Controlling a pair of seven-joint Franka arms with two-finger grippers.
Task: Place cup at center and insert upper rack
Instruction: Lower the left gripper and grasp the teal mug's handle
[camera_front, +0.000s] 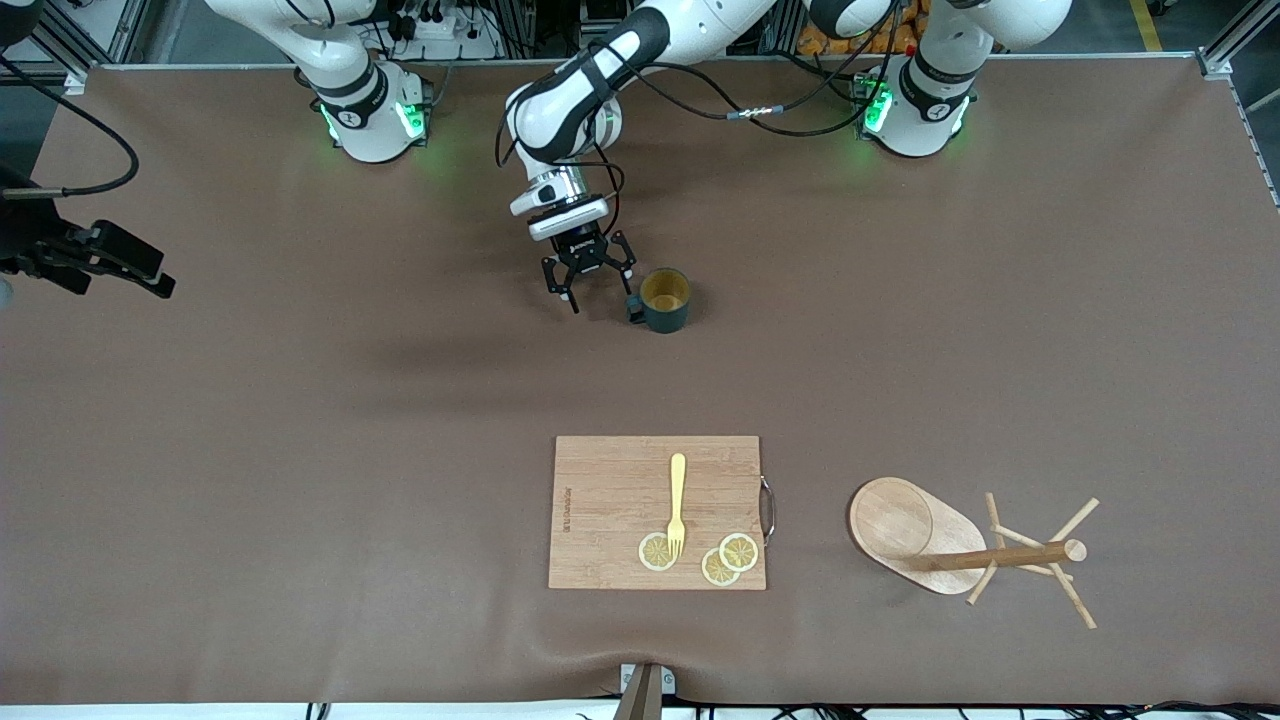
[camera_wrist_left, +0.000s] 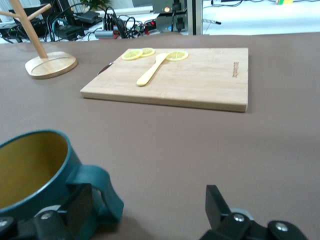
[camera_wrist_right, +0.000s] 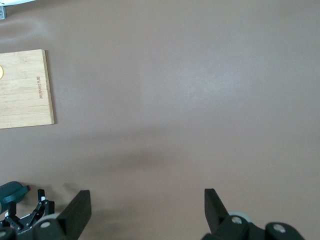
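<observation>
The left gripper isn't ready to close on the handle yet and needs to go lower first, as its fingertips reach only the upper bend of the cup's handle (camera_front: 635, 302) (camera_wrist_left: 93, 173).
The dark teal cup (camera_front: 665, 300) with a yellowish inside stands upright on the brown table, its handle pointing toward the right arm's end. My left gripper (camera_front: 600, 290) is low beside it and open. In the left wrist view the cup (camera_wrist_left: 30, 170) has its handle just inside one finger, and the left gripper (camera_wrist_left: 148, 210) grips nothing. The upper rack (camera_front: 930, 550), a light wooden mug tree, stands upright (camera_wrist_left: 50, 65) nearer the front camera, toward the left arm's end. My right gripper (camera_wrist_right: 147, 210) hangs open high over bare table, empty.
A bamboo cutting board (camera_front: 655, 510) lies nearer the front camera than the cup, carrying a yellow fork (camera_front: 677, 500) and three lemon slices (camera_front: 738, 551). The same board (camera_wrist_left: 170, 77) lies straight ahead in the left wrist view. A brown mat covers the table.
</observation>
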